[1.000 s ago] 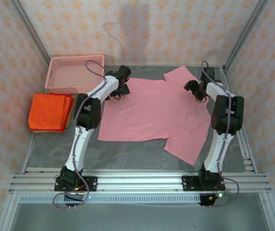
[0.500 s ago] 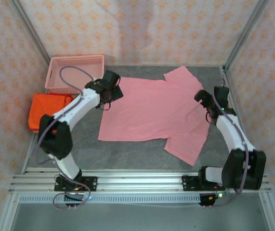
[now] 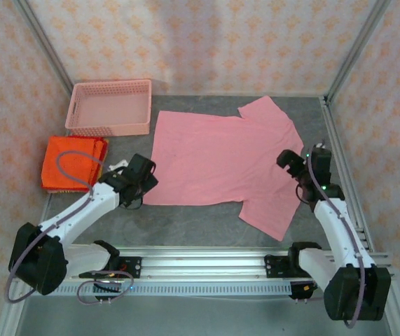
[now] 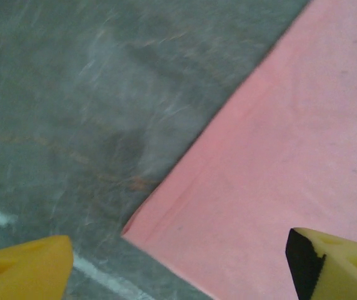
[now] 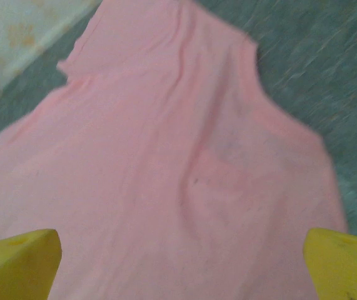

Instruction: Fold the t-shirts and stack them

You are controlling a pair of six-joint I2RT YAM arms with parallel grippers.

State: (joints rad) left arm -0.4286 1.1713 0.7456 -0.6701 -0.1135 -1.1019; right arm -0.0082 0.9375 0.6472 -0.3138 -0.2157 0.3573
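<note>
The left gripper needs to fold the pink t-shirt's near side over the rest, so it should next grab the t-shirt at the near corner of its hem (image 4: 133, 232).
A light pink t-shirt (image 3: 221, 164) lies spread flat in the middle of the table. Folded orange-red t-shirts (image 3: 73, 162) sit in a stack at the left. My left gripper (image 3: 143, 183) hovers at the pink shirt's near-left corner. In the left wrist view this gripper (image 4: 178, 269) is open, its yellow fingertips (image 4: 22, 265) far apart, with the shirt's corner (image 4: 128, 230) below them. My right gripper (image 3: 288, 162) is over the shirt's right edge. It (image 5: 178, 265) is open too, above pink cloth (image 5: 178, 175), holding nothing.
A pink plastic mesh basket (image 3: 108, 106) stands at the back left, behind the orange stack. Grey table surface (image 4: 72, 94) lies left of the pink shirt. Frame posts and patterned walls close in the sides and back.
Both arms have drawn back towards the near side. The left gripper went from the shirt's far-left corner to its near-left corner. The right gripper moved nearer along the right edge.
</note>
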